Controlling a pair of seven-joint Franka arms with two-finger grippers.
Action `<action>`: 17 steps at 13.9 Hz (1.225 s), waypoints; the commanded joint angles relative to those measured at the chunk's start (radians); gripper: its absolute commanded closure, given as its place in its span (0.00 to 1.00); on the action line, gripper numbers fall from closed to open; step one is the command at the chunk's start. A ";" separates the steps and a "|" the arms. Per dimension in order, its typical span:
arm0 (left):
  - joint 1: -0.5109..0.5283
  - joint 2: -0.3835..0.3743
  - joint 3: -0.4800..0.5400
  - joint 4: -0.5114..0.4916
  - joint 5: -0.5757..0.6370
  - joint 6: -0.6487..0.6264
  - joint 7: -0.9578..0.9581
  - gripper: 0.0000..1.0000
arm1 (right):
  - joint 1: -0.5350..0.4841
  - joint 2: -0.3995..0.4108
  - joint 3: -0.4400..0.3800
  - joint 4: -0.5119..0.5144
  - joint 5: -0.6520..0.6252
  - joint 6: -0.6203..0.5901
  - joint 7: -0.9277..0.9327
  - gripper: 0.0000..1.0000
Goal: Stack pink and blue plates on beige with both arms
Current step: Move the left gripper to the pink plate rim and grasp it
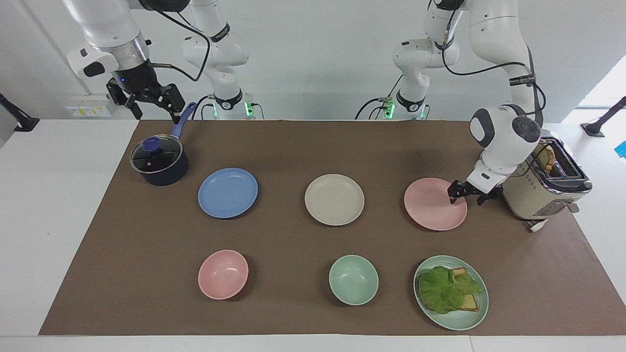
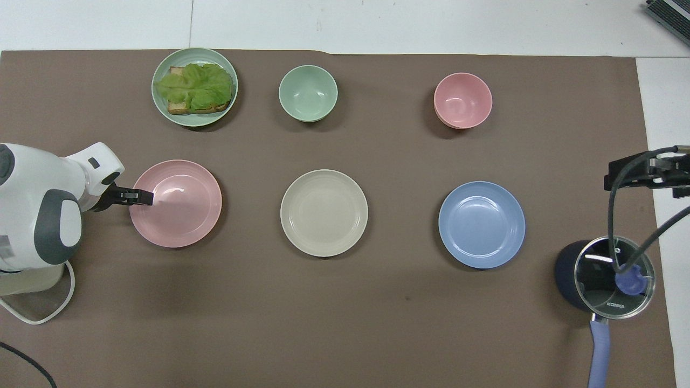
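The pink plate's round side (image 2: 182,210) is far wider than my open fingers, so next I should grip the pink plate with my left gripper by its raised rim (image 2: 133,195).
Three plates lie in a row on the brown mat. The beige plate (image 1: 334,199) (image 2: 324,212) is in the middle, the pink plate (image 1: 433,205) (image 2: 180,207) toward the left arm's end and the blue plate (image 1: 227,192) (image 2: 481,224) toward the right arm's end. My left gripper (image 1: 467,198) (image 2: 141,198) is down at the pink plate's rim on the toaster's side. It is open, with one finger over the plate and the other outside the rim. The plate lies flat. My right gripper (image 1: 154,108) (image 2: 612,175) waits open, raised high off the pot's side away from its handle.
A beige toaster (image 1: 543,188) with bread stands beside the left gripper. A dark lidded pot (image 1: 159,161) (image 2: 604,277) sits beside the blue plate. Farther from the robots are a pink bowl (image 1: 223,274), a green bowl (image 1: 353,279) and a green plate (image 1: 464,320) with lettuce and bread.
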 commanded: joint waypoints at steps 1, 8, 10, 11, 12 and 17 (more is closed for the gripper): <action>0.002 0.000 -0.006 -0.012 -0.009 0.031 0.013 0.39 | -0.007 -0.015 0.007 -0.014 0.009 0.007 0.008 0.00; 0.019 0.009 -0.004 0.079 -0.009 -0.060 0.025 1.00 | -0.007 -0.015 0.007 -0.015 0.009 0.008 0.003 0.00; 0.030 -0.011 -0.006 0.165 -0.010 -0.199 0.022 1.00 | -0.007 -0.015 0.005 -0.015 0.009 0.008 0.003 0.00; 0.030 -0.022 -0.006 0.200 -0.010 -0.264 0.019 1.00 | -0.009 -0.015 0.005 -0.015 0.009 0.008 0.003 0.00; 0.030 -0.037 -0.006 0.230 -0.012 -0.315 0.016 1.00 | -0.009 -0.015 0.005 -0.015 0.009 0.008 0.002 0.00; -0.004 -0.123 -0.029 0.250 -0.102 -0.404 -0.140 1.00 | -0.009 -0.016 0.004 -0.018 0.009 0.008 -0.001 0.00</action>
